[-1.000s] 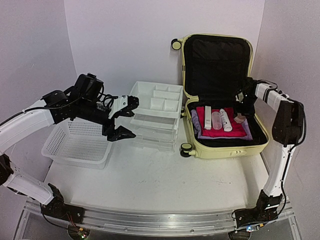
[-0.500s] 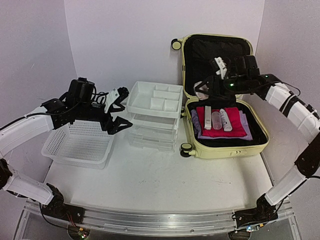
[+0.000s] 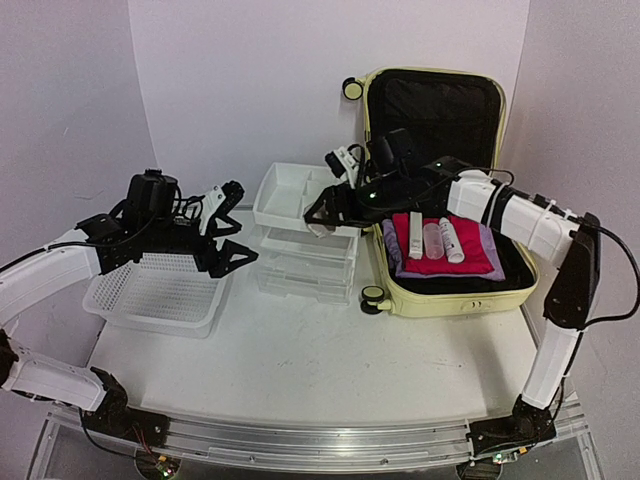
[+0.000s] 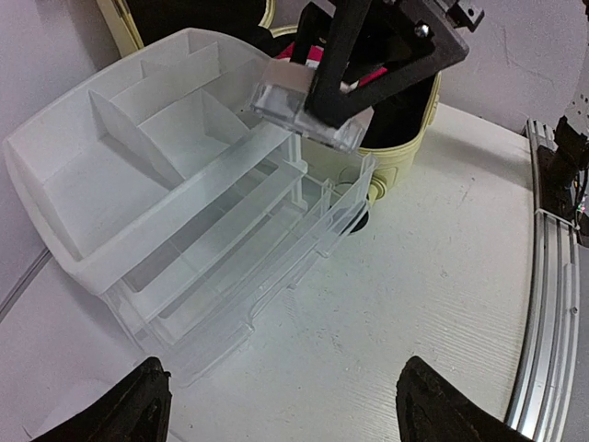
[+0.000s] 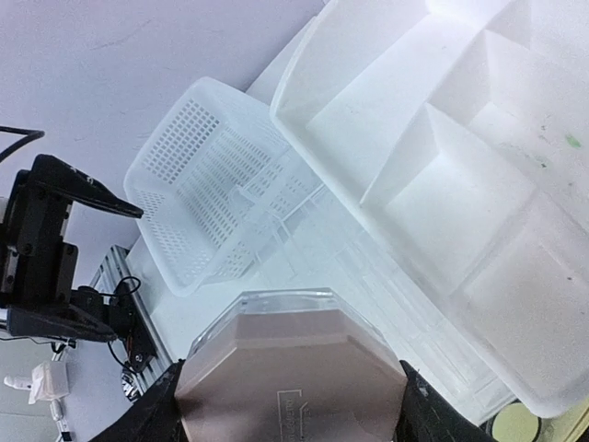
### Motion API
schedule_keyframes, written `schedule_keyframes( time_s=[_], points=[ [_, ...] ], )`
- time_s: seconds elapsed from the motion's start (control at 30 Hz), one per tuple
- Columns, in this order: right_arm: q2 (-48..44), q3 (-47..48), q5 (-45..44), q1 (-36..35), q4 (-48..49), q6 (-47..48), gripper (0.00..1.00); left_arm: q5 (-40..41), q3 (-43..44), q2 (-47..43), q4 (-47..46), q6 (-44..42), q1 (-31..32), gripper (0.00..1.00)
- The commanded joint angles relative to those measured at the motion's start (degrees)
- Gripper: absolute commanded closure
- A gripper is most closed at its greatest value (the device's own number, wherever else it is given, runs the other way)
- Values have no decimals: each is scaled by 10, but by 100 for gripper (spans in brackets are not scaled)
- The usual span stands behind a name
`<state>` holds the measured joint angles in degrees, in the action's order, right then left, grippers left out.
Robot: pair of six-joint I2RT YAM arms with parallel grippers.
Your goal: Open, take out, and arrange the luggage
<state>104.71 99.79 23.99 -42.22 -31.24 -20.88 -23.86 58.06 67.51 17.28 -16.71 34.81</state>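
I should wait to open my right gripper, since the compact case is high by the tray's front rim, above the clear drawer, and would drop from that height. I should lower it about 9 cm and move it about 2 cm outward first, then let go of the case in the drawer.
The pale yellow suitcase lies open at the right, lid up against the wall. Inside, white tubes and a clear bottle rest on folded pink and purple cloth. My right gripper is shut on a clear octagonal compact case with a rose-gold face. It holds the case above the front right of the white drawer unit's top tray; the case also shows in the left wrist view. My left gripper is open and empty between the basket and the drawer unit.
A white mesh basket stands at the left under my left arm. The drawer unit has clear drawers below its divided tray. The suitcase's wheel sits close to the unit's right side.
My right arm has swung left out of the suitcase with the compact case, from over the cloth to above the drawer tray. My left gripper has drawn back left and lowered a little.
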Motion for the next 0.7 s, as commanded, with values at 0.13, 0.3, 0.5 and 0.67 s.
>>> schedule_keyframes(
  time_s=[0.13, 0.3, 0.5, 0.67],
  points=[
    [65, 117, -202, -65, -96, 47, 60, -14, 0, -9, -30, 1, -1, 16],
    [95, 146, -263, -86, -152, 59, 59, -19, -2, -10, -28, -2, -2, 16],
    [121, 159, -289, -88, -177, 59, 58, -19, 3, -7, -28, -3, -1, 16],
    [148, 180, -302, -88, -196, 61, 56, -25, 4, -2, -28, 1, -1, 17]
  ],
)
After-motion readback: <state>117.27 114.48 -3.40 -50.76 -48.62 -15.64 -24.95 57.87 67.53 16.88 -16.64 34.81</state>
